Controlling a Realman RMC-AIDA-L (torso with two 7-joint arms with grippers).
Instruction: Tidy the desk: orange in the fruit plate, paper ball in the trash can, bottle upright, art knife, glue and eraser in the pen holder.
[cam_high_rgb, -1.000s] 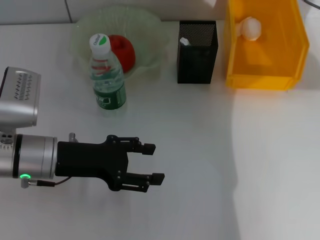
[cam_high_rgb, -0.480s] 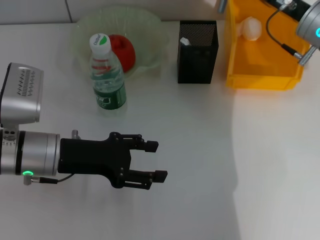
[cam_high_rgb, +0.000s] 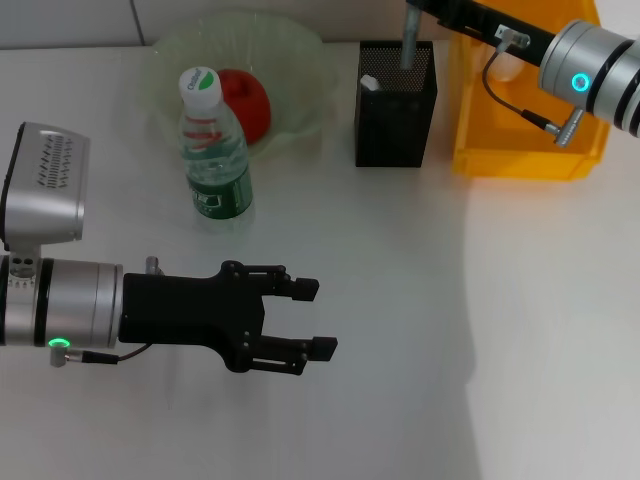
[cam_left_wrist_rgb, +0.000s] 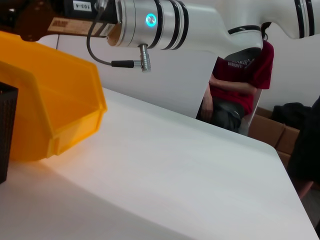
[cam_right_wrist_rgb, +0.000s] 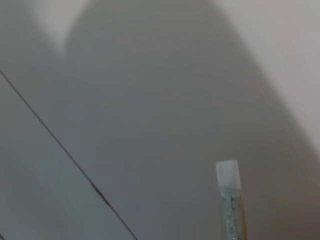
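Note:
I should open my right gripper and let go of the slim grey stick. The stick's lower end is over the pen holder's opening in the head view.
My right gripper (cam_high_rgb: 422, 10) reaches in from the top right and is shut on a slim grey stick (cam_high_rgb: 408, 42). The stick hangs upright with its lower end at the mouth of the black mesh pen holder (cam_high_rgb: 395, 110); its white tip (cam_right_wrist_rgb: 228, 175) shows in the right wrist view. A small white end (cam_high_rgb: 368, 84) sticks up inside the holder. The orange (cam_high_rgb: 248, 102) lies in the green fruit plate (cam_high_rgb: 300, 50). The bottle (cam_high_rgb: 212, 150) stands upright before it. My right arm partly hides the paper ball in the trash can (cam_high_rgb: 525, 150). The left gripper (cam_high_rgb: 322, 318) hovers open over the desk (cam_high_rgb: 400, 300).
The left wrist view shows the yellow trash can (cam_left_wrist_rgb: 50, 110), the right arm (cam_left_wrist_rgb: 165, 22) above it, and a seated person in a red shirt (cam_left_wrist_rgb: 240, 85) beyond the desk's far edge. A black cable (cam_high_rgb: 520, 105) loops from the right wrist over the trash can.
The right arm has come in from the top right and moved left across the trash can, carrying the grey stick to the pen holder. The left gripper drifted slightly right.

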